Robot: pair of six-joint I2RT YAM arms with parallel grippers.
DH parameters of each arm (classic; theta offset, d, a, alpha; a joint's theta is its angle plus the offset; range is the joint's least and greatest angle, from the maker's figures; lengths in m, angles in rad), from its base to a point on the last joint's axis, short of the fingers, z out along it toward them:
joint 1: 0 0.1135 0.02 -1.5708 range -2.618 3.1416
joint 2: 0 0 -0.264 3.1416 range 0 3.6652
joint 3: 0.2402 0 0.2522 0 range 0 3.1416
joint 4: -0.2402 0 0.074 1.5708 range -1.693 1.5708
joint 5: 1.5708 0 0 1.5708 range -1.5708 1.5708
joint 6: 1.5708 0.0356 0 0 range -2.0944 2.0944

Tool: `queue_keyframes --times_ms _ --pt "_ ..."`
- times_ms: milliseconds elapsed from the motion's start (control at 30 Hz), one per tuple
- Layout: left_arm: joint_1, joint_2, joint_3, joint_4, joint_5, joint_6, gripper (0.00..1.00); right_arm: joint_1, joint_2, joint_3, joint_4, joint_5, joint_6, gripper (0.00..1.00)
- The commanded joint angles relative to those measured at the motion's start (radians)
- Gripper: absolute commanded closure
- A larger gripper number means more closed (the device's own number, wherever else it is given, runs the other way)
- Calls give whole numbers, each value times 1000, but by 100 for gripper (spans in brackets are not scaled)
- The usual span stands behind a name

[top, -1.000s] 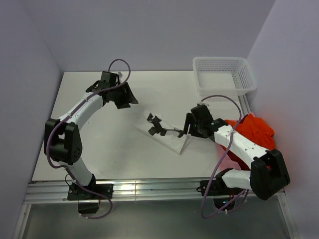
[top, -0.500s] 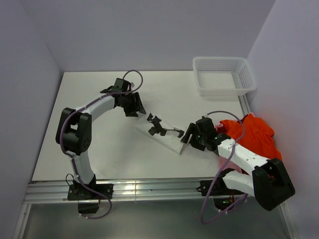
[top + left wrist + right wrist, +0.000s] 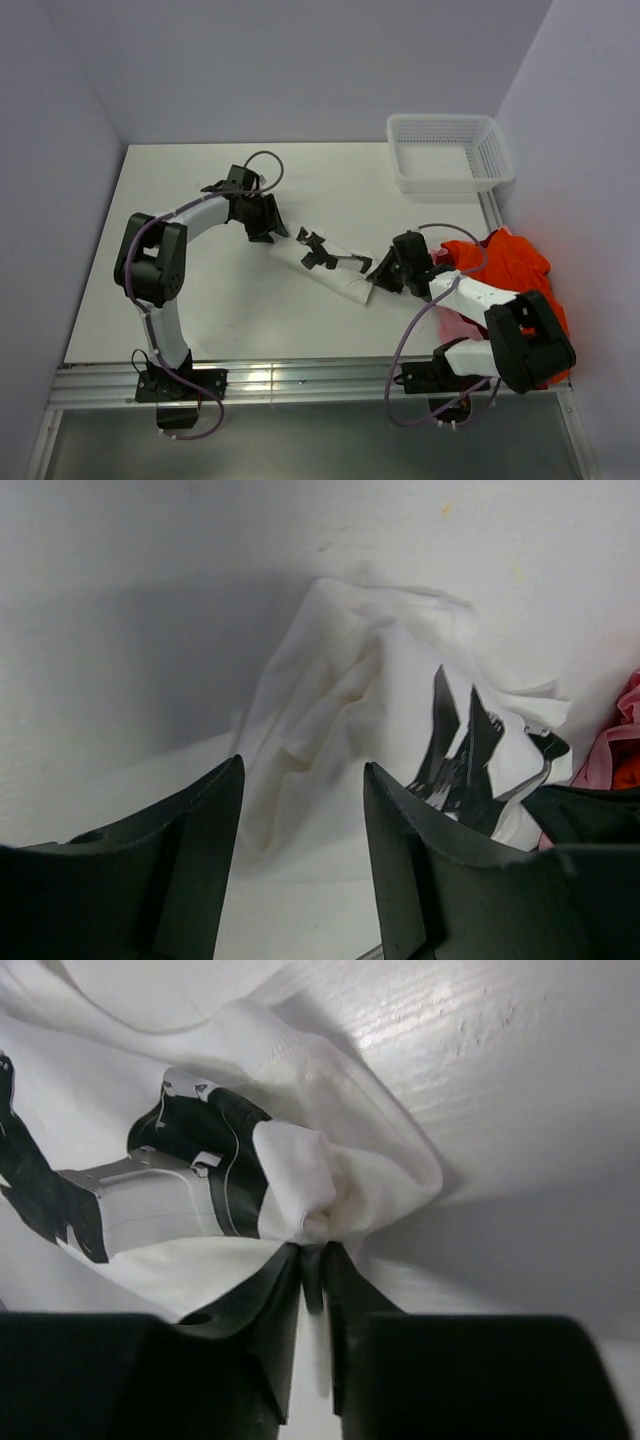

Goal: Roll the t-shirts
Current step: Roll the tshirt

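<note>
The rolled white t-shirt needs to lie lengthwise in the basket. My left gripper should next grab the rolled white t-shirt's loose end (image 3: 283, 246) (image 3: 298, 757), opposite my right gripper.
A white t-shirt with black markings (image 3: 345, 280) lies rolled in a long slanted bundle in the middle of the table. My right gripper (image 3: 379, 275) is at its lower right end, and in the right wrist view the gripper (image 3: 316, 1252) is shut on a bunched fold of this shirt (image 3: 300, 1175). My left gripper (image 3: 272, 232) is at the bundle's upper left end. It stands open (image 3: 300, 785), with the crumpled white cloth (image 3: 350, 690) lying just ahead of and between its fingers. An orange-red t-shirt (image 3: 512, 265) lies heaped at the table's right edge, under my right arm.
A white mesh basket (image 3: 450, 150) stands at the back right corner. The white table (image 3: 200, 310) ends in a metal rail (image 3: 300, 378) at the front, and walls close in on the left, back and right. A bit of pink-orange cloth (image 3: 628, 750) shows at the left wrist view's edge.
My left gripper came down to the bundle's upper left end. My right gripper dropped to the lower right end and shut on the cloth.
</note>
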Motion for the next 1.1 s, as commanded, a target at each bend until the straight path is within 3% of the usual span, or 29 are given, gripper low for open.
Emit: queue_keyframes --times_ms 0,33,67,167,200,300,433,600,1067 --pt "52 -118 -53 39 18 19 43 -49 55 48 23 -2 -45 83" --pt "63 -136 -68 48 26 16 42 -65 90 70 7 2 -97 96" --pt "72 -153 -98 64 29 12 42 -69 112 96 -19 13 -122 100" --pt "92 -221 -161 117 49 -10 35 -72 178 208 -105 61 -192 100" --pt "94 -245 -177 136 53 -16 27 -72 190 225 -121 59 -206 100" --pt "95 -261 -231 221 93 -37 16 -72 244 285 -154 62 -257 100" --pt "94 -199 -225 257 161 -36 16 -73 277 325 -171 77 -295 100" --pt "94 -170 -234 228 93 -31 18 -82 323 363 -171 58 -320 100" --pt "71 -144 -386 358 60 -114 20 -99 350 409 -171 25 -346 100"
